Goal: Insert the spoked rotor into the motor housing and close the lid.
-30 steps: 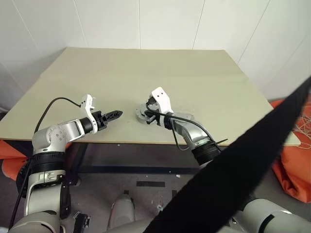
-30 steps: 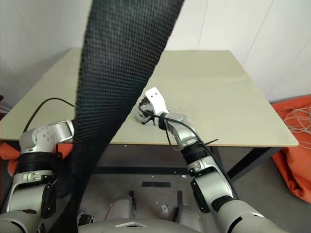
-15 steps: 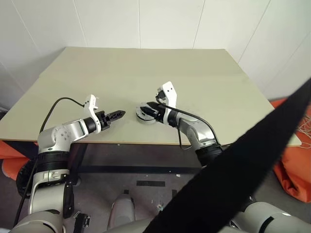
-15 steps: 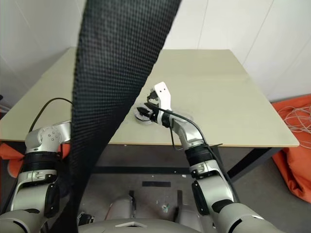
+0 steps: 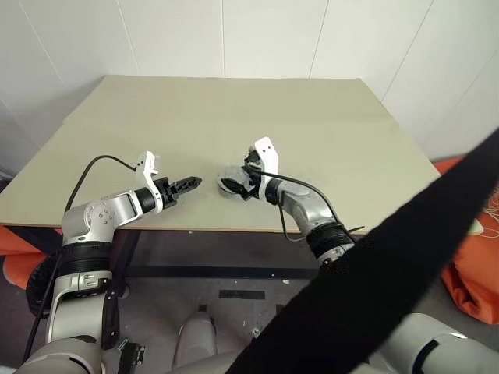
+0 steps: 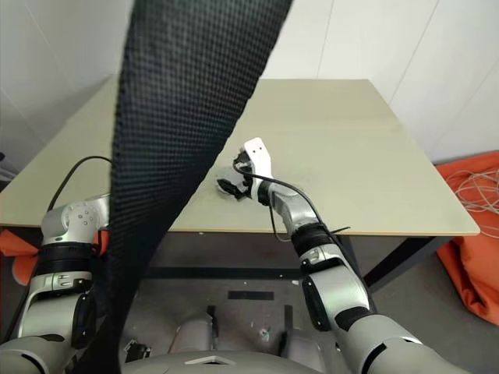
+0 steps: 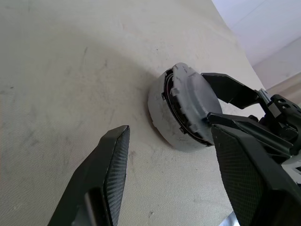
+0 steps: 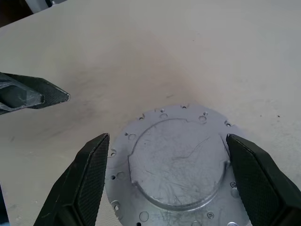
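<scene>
I should next bring my left gripper to the grey lid's (image 8: 174,160) notched outer edge (image 8: 115,153), so that the motor housing can close fully.
The motor housing (image 7: 159,112) stands on the table near its front edge, and a strip of copper shows at its rim. The grey lid (image 7: 193,101), with its notched edge, lies on top of it; in the right wrist view the lid (image 8: 174,160) shows as a round silver face with small holes. My right gripper (image 5: 238,183) is open, one finger on each side of the lid. My left gripper (image 5: 189,185) is open and empty a short way to the housing's left, pointing at it. The spoked rotor is hidden.
A wide black strap (image 6: 187,117) hangs close in front of the head camera and covers part of each eye view. The table's front edge (image 5: 195,228) runs just before both grippers. Orange fabric and loose cables (image 6: 475,202) lie on the floor at the right.
My right gripper has stayed open over the housing, and its wrist has turned. The left gripper has stayed where it was.
</scene>
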Robot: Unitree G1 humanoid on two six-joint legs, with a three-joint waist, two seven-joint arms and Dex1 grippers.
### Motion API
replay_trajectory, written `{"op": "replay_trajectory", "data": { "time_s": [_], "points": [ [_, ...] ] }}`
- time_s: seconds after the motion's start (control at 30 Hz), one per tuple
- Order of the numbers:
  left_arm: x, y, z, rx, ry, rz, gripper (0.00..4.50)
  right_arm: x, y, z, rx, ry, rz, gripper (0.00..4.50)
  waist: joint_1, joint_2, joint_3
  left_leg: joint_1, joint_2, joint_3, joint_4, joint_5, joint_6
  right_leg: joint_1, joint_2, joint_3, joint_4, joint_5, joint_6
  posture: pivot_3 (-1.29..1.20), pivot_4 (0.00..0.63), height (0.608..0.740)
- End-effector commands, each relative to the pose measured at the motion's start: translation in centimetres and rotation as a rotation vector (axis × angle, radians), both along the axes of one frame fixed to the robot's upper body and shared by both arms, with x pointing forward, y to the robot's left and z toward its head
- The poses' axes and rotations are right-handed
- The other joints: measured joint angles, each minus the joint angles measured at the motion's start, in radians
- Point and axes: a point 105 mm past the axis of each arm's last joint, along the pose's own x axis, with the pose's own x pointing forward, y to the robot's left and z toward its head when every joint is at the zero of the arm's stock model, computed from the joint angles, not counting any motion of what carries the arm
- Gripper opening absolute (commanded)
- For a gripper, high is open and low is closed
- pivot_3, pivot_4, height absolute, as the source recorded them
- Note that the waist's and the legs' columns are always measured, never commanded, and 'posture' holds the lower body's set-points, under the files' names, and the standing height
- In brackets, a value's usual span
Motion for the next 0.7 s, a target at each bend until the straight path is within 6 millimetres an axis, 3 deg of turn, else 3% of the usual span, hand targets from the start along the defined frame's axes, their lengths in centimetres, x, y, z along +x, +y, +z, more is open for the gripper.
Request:
{"op": "replay_trajectory", "data": {
  "time_s": [0.03, 0.37, 0.53, 0.7],
  "points": [
    [0.4, -0.1, 1.7, 0.004, -0.072, -0.003, 2.98, 0.5, 0.7, 1.7, 0.009, -0.071, 0.015, 4.47, 0.000, 0.000, 0.000, 0.000, 0.000, 0.000, 0.000, 0.000, 0.000, 0.000, 0.000, 0.000, 0.000, 0.000, 0.000, 0.00, 0.000, 0.740],
    [0.5, 0.2, 1.9, 0.008, -0.081, 0.011, 2.98, 0.6, 0.3, 0.8, 0.009, -0.133, -0.024, 4.47, 0.000, 0.000, 0.000, 0.000, 0.000, 0.000, -0.001, 0.000, 0.000, 0.000, 0.000, 0.000, 0.000, -0.001, -0.001, 0.00, 0.000, 0.740],
    [0.6, 0.3, 2.0, 0.014, -0.089, 0.015, 2.98, 0.9, 0.1, 0.5, 0.000, -0.165, -0.054, 3.25, 0.000, 0.000, 0.000, 0.000, 0.000, 0.000, -0.001, 0.000, 0.000, 0.000, 0.000, 0.000, 0.000, -0.001, -0.001, 0.00, 0.000, 0.740],
    [0.7, 0.5, 2.1, 0.019, -0.094, 0.023, 2.98, 1.0, 0.2, 0.5, -0.006, -0.179, -0.060, 3.18, -0.001, 0.000, 0.000, 0.000, 0.000, 0.000, -0.001, 0.000, 0.000, 0.000, 0.000, 0.000, 0.000, -0.001, -0.001, 0.00, 0.000, 0.740]
  ]
}}
